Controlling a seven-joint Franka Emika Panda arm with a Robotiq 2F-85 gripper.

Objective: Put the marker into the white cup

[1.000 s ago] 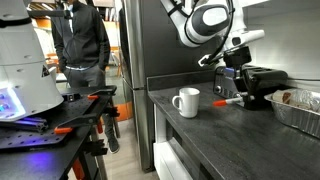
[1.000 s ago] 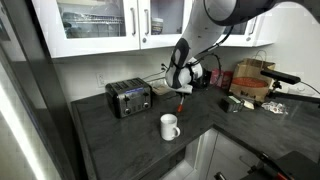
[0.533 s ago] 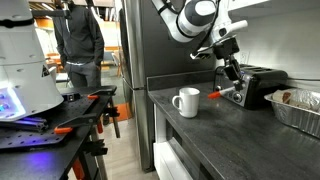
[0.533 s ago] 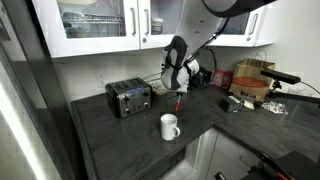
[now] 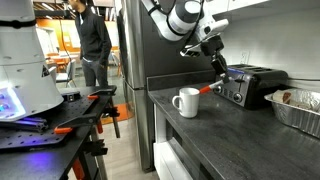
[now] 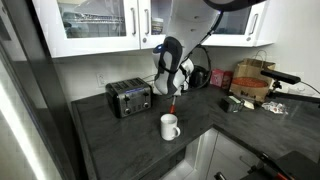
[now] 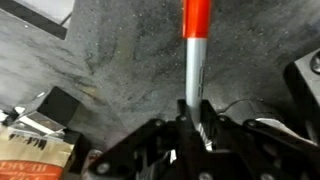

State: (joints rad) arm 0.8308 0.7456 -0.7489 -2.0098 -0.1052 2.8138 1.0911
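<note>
The marker would end on the counter if I opened now, as its tip is beside the cup. My gripper should move it about 4 cm down and about 4 cm back toward my base first, then let go of it in the cup.
My gripper (image 7: 193,108) is shut on the marker (image 7: 195,55), a thin white stick with a red-orange cap end pointing away from the jaws. In both exterior views the gripper (image 5: 213,68) (image 6: 172,88) holds the marker (image 5: 208,90) (image 6: 173,105) in the air above the dark counter, cap end down. The white cup (image 5: 186,102) (image 6: 169,127), a plain mug with a loop handle, stands upright on the counter just beside and below the marker's tip. The cup is out of the wrist view.
A black toaster (image 5: 250,85) (image 6: 128,98) stands on the dark counter (image 6: 120,140) behind the cup. A foil tray (image 5: 298,108) lies at the counter's far end. Boxes and clutter (image 6: 250,85) sit along the back wall. A person (image 5: 93,45) stands in the background.
The arm has carried the marker away from the toaster and toward the cup. The marker's cap end now hangs close to the cup.
</note>
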